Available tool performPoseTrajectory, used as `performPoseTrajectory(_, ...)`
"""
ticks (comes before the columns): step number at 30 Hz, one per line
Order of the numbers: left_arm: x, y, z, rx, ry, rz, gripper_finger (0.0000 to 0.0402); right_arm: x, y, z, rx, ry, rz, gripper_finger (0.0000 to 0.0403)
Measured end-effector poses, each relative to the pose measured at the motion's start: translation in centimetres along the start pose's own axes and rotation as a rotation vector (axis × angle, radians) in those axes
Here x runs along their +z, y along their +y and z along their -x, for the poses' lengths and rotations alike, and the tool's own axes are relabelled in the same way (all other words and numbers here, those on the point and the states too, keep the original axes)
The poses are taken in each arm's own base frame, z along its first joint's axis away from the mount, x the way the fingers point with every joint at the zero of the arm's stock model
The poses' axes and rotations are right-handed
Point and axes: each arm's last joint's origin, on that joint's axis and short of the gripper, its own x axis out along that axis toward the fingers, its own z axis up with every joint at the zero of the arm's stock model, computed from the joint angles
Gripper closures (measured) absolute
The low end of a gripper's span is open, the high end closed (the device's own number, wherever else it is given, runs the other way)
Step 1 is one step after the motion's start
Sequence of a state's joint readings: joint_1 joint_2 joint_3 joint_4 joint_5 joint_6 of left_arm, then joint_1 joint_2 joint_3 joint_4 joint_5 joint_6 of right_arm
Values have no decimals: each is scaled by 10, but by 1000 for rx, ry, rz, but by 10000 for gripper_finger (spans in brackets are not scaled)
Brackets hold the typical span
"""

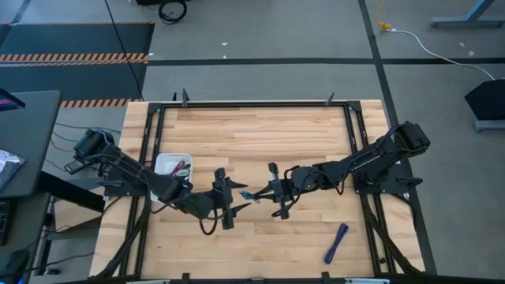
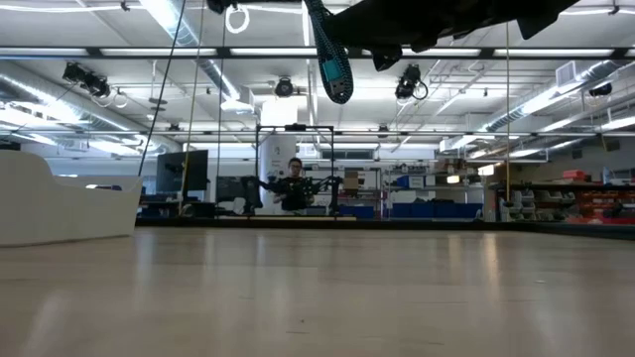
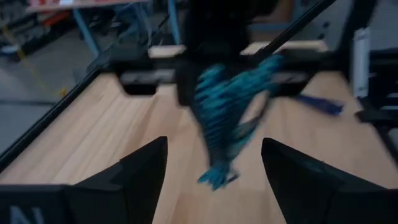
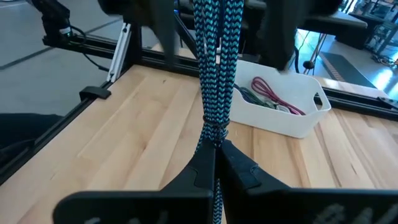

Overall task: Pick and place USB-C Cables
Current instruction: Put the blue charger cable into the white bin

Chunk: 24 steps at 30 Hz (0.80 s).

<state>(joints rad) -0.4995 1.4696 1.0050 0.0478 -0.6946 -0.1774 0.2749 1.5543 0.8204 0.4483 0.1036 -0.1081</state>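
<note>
Next, the left gripper grabs the teal cable by its loose end (image 1: 245,194), to place the teal cable in the white tray (image 1: 172,164).
A teal USB-C cable bundle (image 4: 216,74) is held above the table between my two grippers, near the table's middle (image 1: 247,193). In the low view its loop (image 2: 335,71) hangs under the dark arms. My right gripper (image 4: 214,146) is shut on it, coming from the table's right (image 1: 259,192). My left gripper (image 3: 214,171) is open and faces it from the left (image 1: 237,199). Its fingers stand on either side of the bundle's free end (image 3: 227,106); I see no touch. A purple bundle (image 1: 337,242) lies flat on the wood near the right front. My right gripper pinches the teal bundle between its two fingers at a narrow waist (image 4: 214,132) of the strands. The fingers come roughly level from the table's right and lie along the bundle. The bundle is lifted clear of the table and sticks out ahead toward the left gripper.
A small white tray (image 1: 163,162) sits on the table's left part, by the left arm, and holds a dark red bundle (image 4: 273,93) and a green one (image 4: 249,95). Black frame rails (image 1: 252,103) border the wooden top. Bare wood lies at the far middle and near middle.
</note>
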Motion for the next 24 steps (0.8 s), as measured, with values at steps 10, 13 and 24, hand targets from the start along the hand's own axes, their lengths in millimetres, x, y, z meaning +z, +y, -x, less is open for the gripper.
performPoseTrajectory(10,5,-4,3,-22,-45,1,134,0,0,0,0,1,-3,393)
performPoseTrajectory(13,3,-4,-1,-12,-39,-2,158,0,0,0,1,1,-3,393)
performPoseTrajectory(24,0,-5,-4,-7,-28,-61,372,0,0,0,2,0,-37,379)
